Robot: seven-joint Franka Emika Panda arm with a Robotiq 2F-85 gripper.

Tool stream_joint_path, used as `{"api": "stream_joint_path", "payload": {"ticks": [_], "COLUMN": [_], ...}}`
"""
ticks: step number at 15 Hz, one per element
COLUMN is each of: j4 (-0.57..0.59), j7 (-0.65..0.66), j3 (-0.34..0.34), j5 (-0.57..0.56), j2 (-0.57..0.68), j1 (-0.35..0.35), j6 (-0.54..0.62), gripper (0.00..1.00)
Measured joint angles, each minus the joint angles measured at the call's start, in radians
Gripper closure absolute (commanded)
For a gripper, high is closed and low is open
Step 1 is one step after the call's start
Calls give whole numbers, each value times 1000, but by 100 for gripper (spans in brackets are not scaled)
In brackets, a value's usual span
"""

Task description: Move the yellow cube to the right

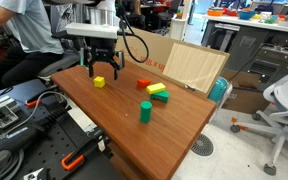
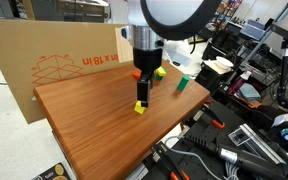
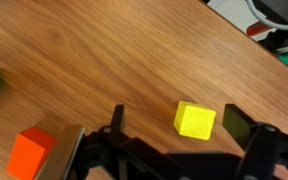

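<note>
My fingers are above the top of the cube [image 3: 195, 120] and closing now would miss the cube, so my gripper lowers before it closes on it.
The small yellow cube [image 3: 195, 120] sits on the wooden table, between my open fingers in the wrist view. It also shows in both exterior views [image 1: 99, 82] [image 2: 140, 108], right under the gripper. My gripper [image 1: 104, 72] [image 2: 143, 96] [image 3: 176, 128] hangs just above the table, open, fingers still above the cube and not touching it.
A red block [image 1: 145, 84] [image 3: 29, 153], a longer flat yellow block on a green one [image 1: 158, 91] [image 2: 160, 72] and a green cylinder [image 1: 145, 111] [image 2: 182, 84] stand on the table [image 1: 114, 120]. A cardboard box [image 1: 194, 66] [image 2: 54, 60] stands beside the table. A person [image 1: 29, 30] sits behind it.
</note>
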Motion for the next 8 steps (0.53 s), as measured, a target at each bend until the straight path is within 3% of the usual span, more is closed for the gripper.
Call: {"api": "stream_joint_path", "payload": {"ticks": [8], "j4": [6], "j7": [39], "j3": [27], "j5": [1], "j2": [44], "j1": [2], "j6": [0], "gripper": [0]}}
